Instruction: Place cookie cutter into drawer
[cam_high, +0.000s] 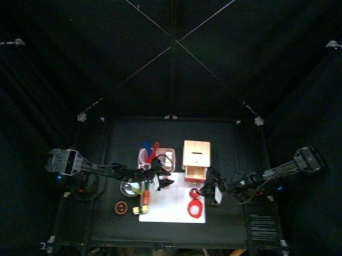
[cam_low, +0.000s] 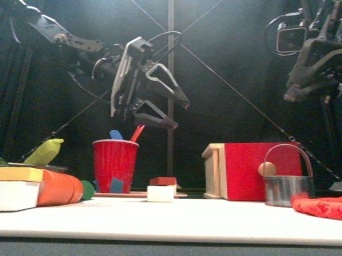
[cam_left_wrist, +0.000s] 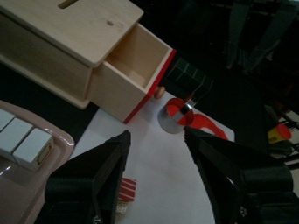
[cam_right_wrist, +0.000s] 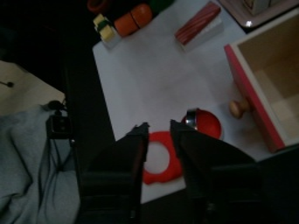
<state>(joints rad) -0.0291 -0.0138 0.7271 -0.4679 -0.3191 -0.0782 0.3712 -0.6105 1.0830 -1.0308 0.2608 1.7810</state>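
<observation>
My right gripper grabs the cutter by its arched metal handle next, to place the cookie cutter into the open drawer.
The tan drawer (cam_high: 201, 156) stands pulled open, its red front (cam_right_wrist: 253, 94) and small knob (cam_right_wrist: 239, 108) facing the white mat (cam_right_wrist: 163, 70). A small dark-red cookie cutter (cam_right_wrist: 208, 124) sits on the mat just in front of that knob, and shows red at the open drawer's corner (cam_left_wrist: 177, 107). My right gripper (cam_right_wrist: 163, 128) hangs open above the mat beside the cutter, over a larger bright-red ring (cam_right_wrist: 158, 166), with nothing between its jaws. My left gripper (cam_left_wrist: 158, 138) is open and empty, raised near the drawer (cam_left_wrist: 117, 83) on its left side (cam_low: 144, 108).
A red cup (cam_low: 115, 165) with blue sticks stands left of the drawer. A small metal pail (cam_low: 285, 185) sits before the red front. Coloured blocks (cam_right_wrist: 122, 21) lie along the mat's left edge, and a red-white bar (cam_right_wrist: 198, 22) lies near its far end. A green toy on a round dish sits front left.
</observation>
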